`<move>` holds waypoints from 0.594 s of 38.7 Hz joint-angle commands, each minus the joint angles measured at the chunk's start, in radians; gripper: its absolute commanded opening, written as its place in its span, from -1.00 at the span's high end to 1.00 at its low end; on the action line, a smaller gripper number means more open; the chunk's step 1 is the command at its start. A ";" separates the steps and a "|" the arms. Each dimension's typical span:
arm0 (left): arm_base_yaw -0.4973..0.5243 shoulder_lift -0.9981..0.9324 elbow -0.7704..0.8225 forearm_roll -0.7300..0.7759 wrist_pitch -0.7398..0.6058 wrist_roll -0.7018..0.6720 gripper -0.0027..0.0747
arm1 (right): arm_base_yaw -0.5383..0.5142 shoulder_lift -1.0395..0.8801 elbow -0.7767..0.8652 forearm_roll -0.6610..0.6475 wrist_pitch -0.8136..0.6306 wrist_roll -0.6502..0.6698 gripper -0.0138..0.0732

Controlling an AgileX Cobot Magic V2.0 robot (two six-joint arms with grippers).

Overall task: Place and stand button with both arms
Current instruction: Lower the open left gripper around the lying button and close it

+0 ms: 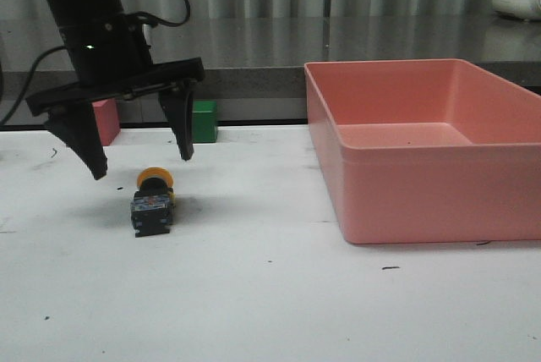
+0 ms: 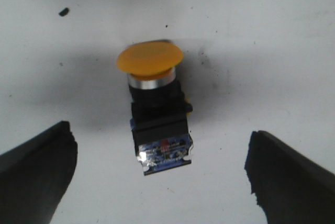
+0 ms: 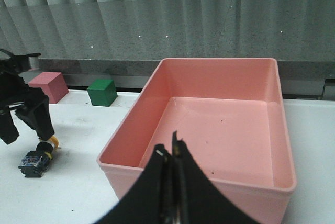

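I should lower my left gripper before I close it on the button. Its fingers are above the button's black body (image 1: 153, 208), so they would miss the button if I closed now.
The button (image 1: 153, 203) lies on its side on the white table, its yellow-orange cap toward the back and its blue contact block toward the front. It shows in the left wrist view (image 2: 156, 110) and small in the right wrist view (image 3: 39, 157). My left gripper (image 1: 142, 163) hangs open just above it, one finger on each side, not touching; it also shows in its own view (image 2: 159, 174) and in the right wrist view (image 3: 27, 127). My right gripper (image 3: 171, 153) is shut and empty, out of the front view, in front of the pink bin.
A large empty pink bin (image 1: 406, 201) stands on the right of the table. A green cube (image 1: 204, 120) and a pink cube (image 1: 106, 121) sit at the back edge behind the left arm. A grey counter and curtain lie beyond.
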 commanded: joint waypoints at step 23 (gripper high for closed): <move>-0.007 0.137 -0.202 -0.032 0.080 -0.049 0.01 | -0.006 0.003 -0.028 -0.015 -0.090 -0.008 0.84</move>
